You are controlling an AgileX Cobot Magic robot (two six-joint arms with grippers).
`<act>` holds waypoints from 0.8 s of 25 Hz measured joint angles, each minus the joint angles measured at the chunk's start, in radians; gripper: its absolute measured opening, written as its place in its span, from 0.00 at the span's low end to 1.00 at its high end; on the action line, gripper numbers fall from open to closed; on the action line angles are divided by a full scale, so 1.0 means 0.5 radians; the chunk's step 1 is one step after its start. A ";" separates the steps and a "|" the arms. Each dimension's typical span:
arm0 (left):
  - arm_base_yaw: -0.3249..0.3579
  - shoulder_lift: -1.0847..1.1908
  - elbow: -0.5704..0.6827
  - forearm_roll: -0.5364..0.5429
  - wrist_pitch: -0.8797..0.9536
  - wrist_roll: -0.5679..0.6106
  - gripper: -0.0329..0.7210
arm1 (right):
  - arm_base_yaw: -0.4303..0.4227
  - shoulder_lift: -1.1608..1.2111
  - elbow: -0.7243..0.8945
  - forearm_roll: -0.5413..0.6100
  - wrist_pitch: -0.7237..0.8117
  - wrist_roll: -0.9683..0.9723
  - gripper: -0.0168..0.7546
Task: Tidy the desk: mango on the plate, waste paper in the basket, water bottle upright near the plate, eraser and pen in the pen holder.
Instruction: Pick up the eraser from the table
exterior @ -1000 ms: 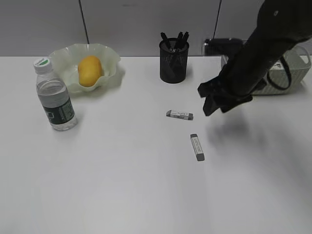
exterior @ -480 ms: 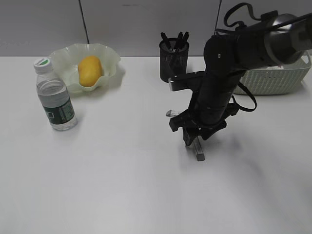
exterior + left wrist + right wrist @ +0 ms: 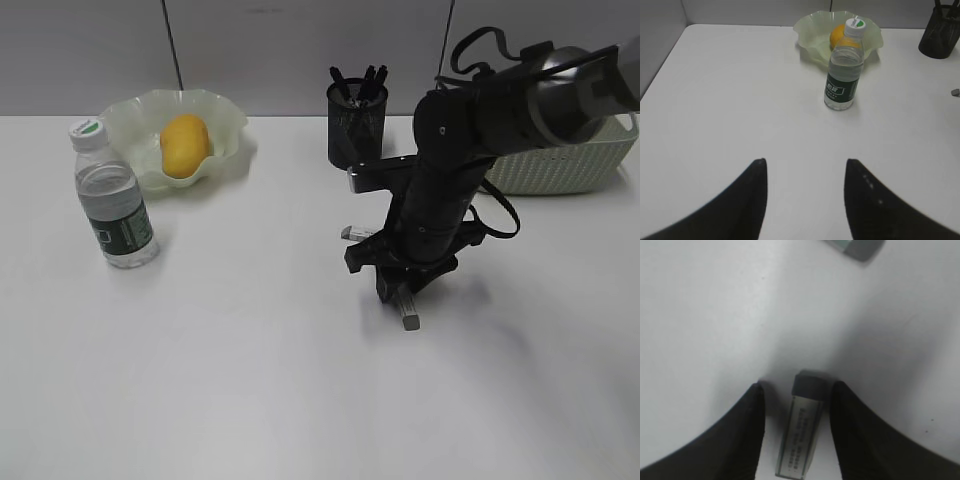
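Note:
I need to drop the eraser among the pens in the holder, so next I should grip it with my right gripper by its dark end (image 3: 400, 291) (image 3: 809, 386).
The mango (image 3: 185, 145) lies in the pale green plate (image 3: 128, 118). The water bottle (image 3: 112, 200) stands upright in front of the plate. The black pen holder (image 3: 355, 130) holds several pens. Two grey erasers lie on the desk (image 3: 230, 360): the near eraser (image 3: 408, 316) and the far eraser (image 3: 352, 232). My right gripper (image 3: 400, 288) is down over the near eraser. In the right wrist view it (image 3: 799, 385) is open, with one finger on each side of that eraser (image 3: 801, 440). My left gripper (image 3: 805, 161) is open and empty above bare desk. The waste paper is not visible.
The sage-green basket (image 3: 575, 162) stands at the back right, partly behind my right arm. The far eraser (image 3: 857, 246) shows at the top of the right wrist view. The left wrist view shows the bottle (image 3: 843, 75), plate (image 3: 807, 30) and pen holder (image 3: 939, 35).
My right arm has swung left from near the basket and come down over the near eraser, its fingers now straddling it. The other things have not moved.

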 joint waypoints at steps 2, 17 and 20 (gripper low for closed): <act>0.000 0.000 0.000 0.000 0.000 0.000 0.54 | 0.000 0.001 -0.002 0.002 -0.009 0.021 0.46; 0.000 0.000 0.000 0.000 0.000 0.000 0.54 | 0.000 -0.318 0.010 -0.219 -0.489 0.043 0.23; 0.000 0.000 0.000 0.000 0.000 0.000 0.54 | -0.045 -0.525 -0.001 -0.344 -1.005 0.059 0.23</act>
